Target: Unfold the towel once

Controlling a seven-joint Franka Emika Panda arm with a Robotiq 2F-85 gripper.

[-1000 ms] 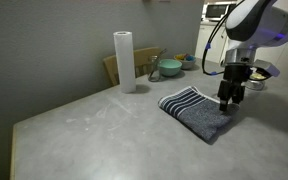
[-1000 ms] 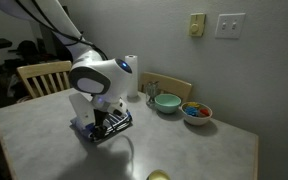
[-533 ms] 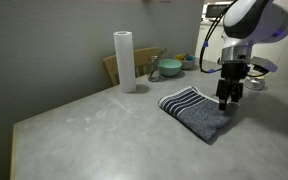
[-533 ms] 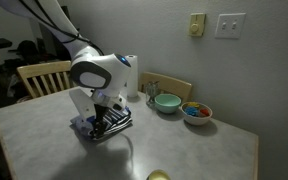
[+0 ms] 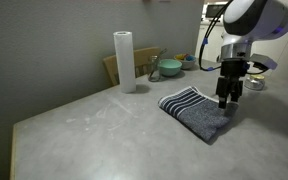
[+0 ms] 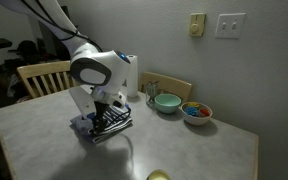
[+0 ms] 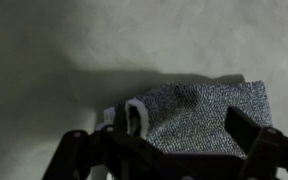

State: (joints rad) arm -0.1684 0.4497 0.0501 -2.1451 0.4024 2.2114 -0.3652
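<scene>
My gripper is to unfold the towel, so next it needs to pinch only the top layer (image 7: pixel 206 100) at the towel's far edge, near the white looped tag (image 7: pixel 134 115).
The dark blue-grey towel (image 5: pixel 192 112) lies folded on the grey table, its white-striped band at the end toward the paper roll. It also shows in an exterior view (image 6: pixel 112 127), partly hidden by the arm. My gripper (image 5: pixel 227 100) hangs just over the towel's far edge, fingers pointing down and spread. In the wrist view the towel (image 7: pixel 199 108) fills the space under the gripper (image 7: pixel 164 145), with a white looped tag (image 7: pixel 134 115) near the left finger. The fingers are apart and hold nothing.
A tall white paper towel roll (image 5: pixel 124 60) stands behind the towel, in front of a wooden chair (image 5: pixel 142 64). A teal bowl (image 6: pixel 166 102) and a bowl of colourful items (image 6: pixel 196 112) sit nearby. Another chair (image 6: pixel 42 76) stands at the table's side.
The gripper has risen very slightly over the towel's edge. The towel has not moved.
</scene>
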